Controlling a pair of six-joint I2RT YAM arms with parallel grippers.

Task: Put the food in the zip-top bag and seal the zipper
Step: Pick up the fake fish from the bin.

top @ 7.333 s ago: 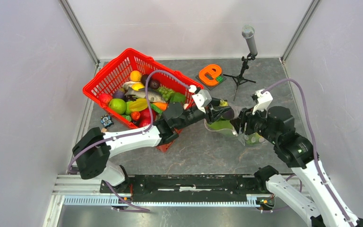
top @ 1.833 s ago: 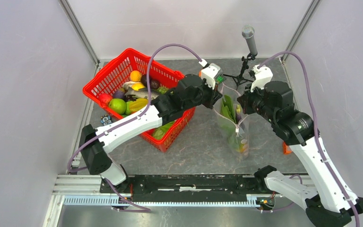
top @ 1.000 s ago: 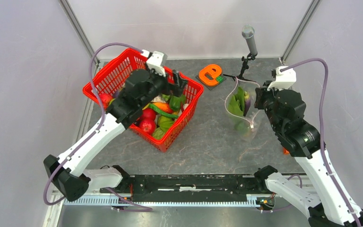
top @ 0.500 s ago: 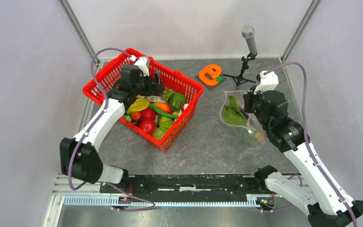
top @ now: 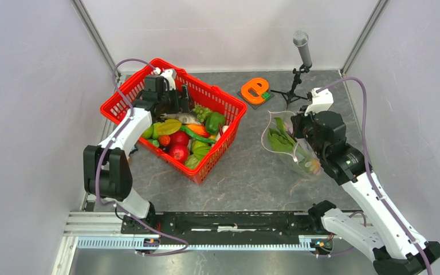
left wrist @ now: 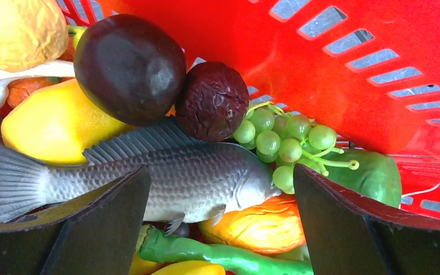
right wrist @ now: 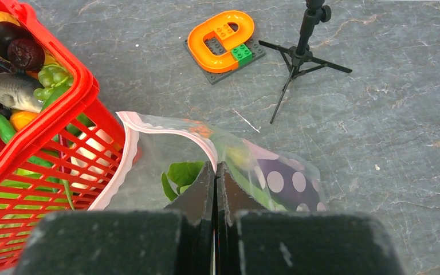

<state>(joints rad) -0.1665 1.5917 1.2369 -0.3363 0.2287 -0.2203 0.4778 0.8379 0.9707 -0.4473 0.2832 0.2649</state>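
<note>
The head of the grey toy fish should stay free to go into the zip-top bag [top: 298, 152] first, so the robot's left hand needs to grab the fish across its mid-body [top: 181, 117] next.
The clear, dotted zip-top bag [top: 298, 152] hangs open right of the basket, a green leafy vegetable [right wrist: 182, 172] and a purple piece [right wrist: 278, 169] inside. My right gripper [right wrist: 215, 166] is shut on the bag's mouth edge, pinching the pale pink zipper [right wrist: 166, 122]. My left gripper [left wrist: 220, 172] is open, low inside the red basket [top: 120, 97], its jaws on either side of a grey toy fish [left wrist: 177, 175]. Green grapes [left wrist: 281, 137], a dark plum [left wrist: 129, 69] and an orange piece [left wrist: 252, 226] lie close around the fish.
An orange letter block on a grey plate [top: 256, 90] and a microphone on a small tripod [top: 302, 57] stand behind the bag. The basket's far wall [left wrist: 332, 69] is close ahead of the left fingers. Grey walls enclose the table on three sides.
My left arm has swung from the bag back over the basket and dropped among the food, now open. My right gripper has brought the held bag slightly higher and toward the back.
</note>
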